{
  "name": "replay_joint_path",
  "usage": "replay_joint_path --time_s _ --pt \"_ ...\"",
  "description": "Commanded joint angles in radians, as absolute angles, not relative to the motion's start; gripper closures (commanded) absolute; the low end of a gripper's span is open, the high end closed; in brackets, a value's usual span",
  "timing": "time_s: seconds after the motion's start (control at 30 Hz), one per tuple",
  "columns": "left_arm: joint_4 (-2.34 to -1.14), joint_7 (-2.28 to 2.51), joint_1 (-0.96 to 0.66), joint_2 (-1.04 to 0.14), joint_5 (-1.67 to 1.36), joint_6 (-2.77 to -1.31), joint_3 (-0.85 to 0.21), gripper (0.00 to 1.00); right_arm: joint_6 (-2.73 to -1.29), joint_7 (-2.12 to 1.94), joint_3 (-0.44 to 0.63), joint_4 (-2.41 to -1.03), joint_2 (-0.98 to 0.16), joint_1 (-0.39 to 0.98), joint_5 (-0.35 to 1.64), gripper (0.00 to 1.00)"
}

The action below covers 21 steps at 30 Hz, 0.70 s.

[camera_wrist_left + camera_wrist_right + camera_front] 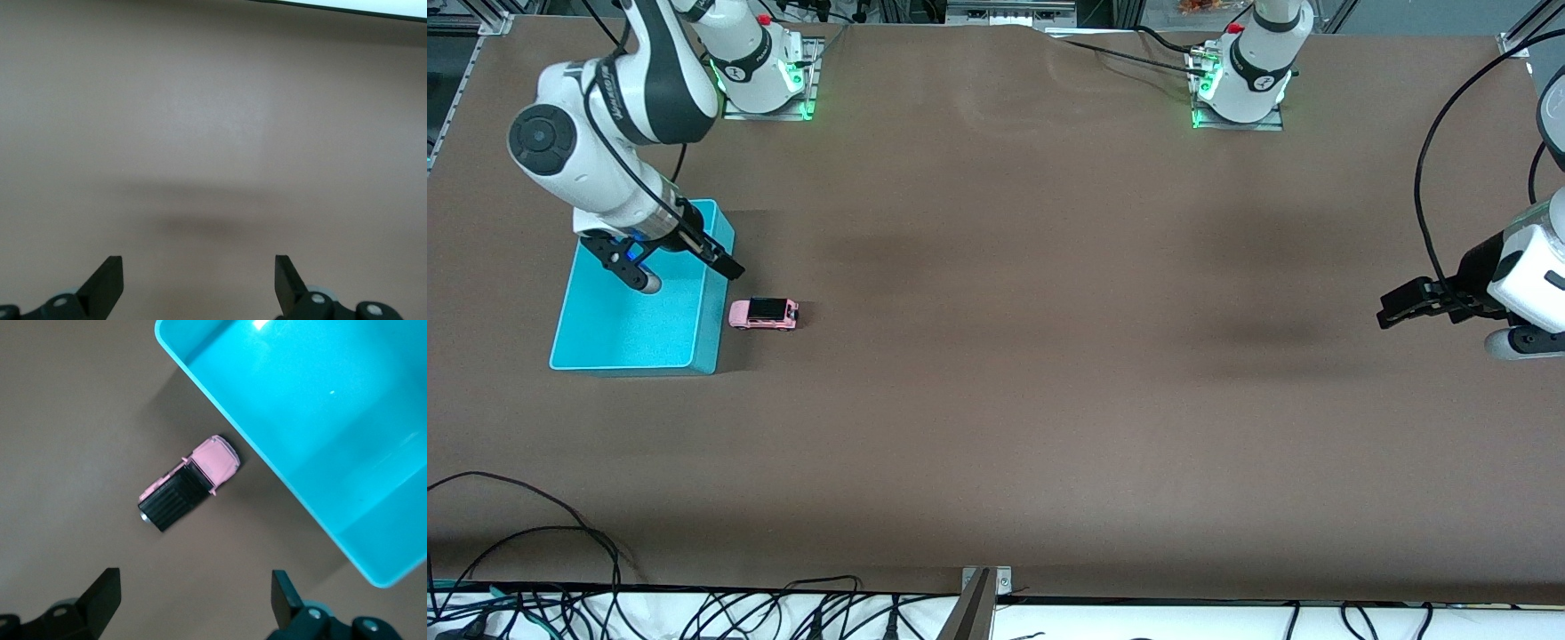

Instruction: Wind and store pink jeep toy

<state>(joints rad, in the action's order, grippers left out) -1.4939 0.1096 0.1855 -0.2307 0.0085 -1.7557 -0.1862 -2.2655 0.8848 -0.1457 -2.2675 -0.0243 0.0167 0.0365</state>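
Note:
My right gripper should next grab the pink jeep toy's black-roofed rear cab point(769, 310), because the jeep toy's hood sits close against the bin's side point(720, 318).
The pink jeep toy point(763, 314) stands on its wheels on the brown table, just beside the turquoise bin point(705, 333) on the side toward the left arm's end. It has a light pink body and a black roof. My right gripper point(694, 277) hangs open over the bin's edge next to the jeep, holding nothing. In the right wrist view the jeep point(190, 492) lies below the open right gripper point(195, 597), next to the bin's wall point(267, 463). My left gripper point(1389, 311) waits open over the table at the left arm's end, and its wrist view shows the open left gripper point(199, 280) above bare table.
The bin's inside point(313, 400) holds nothing. Black cables point(694, 613) run along the table's edge nearest the front camera. The arm bases point(1240, 89) stand at the edge farthest from it.

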Motion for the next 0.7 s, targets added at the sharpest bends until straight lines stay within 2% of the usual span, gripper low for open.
replay_joint_path --time_s 0.0,0.37,0.67 --pt "-1.491 0.103 0.196 -0.227 0.025 -1.75 -0.19 0.0 -2.371 1.008 -0.153 -2.298 -0.084 0.029 0.055 0.0" --pt "-1.49 0.103 0.193 -0.227 0.023 -1.747 -0.19 0.0 -2.516 1.178 -0.152 -2.298 -0.225 0.029 0.055 0.0" --pt "-1.485 0.104 0.187 -0.224 0.021 -1.747 -0.193 0.0 -2.605 1.238 -0.152 -2.293 -0.294 0.029 0.054 0.0"
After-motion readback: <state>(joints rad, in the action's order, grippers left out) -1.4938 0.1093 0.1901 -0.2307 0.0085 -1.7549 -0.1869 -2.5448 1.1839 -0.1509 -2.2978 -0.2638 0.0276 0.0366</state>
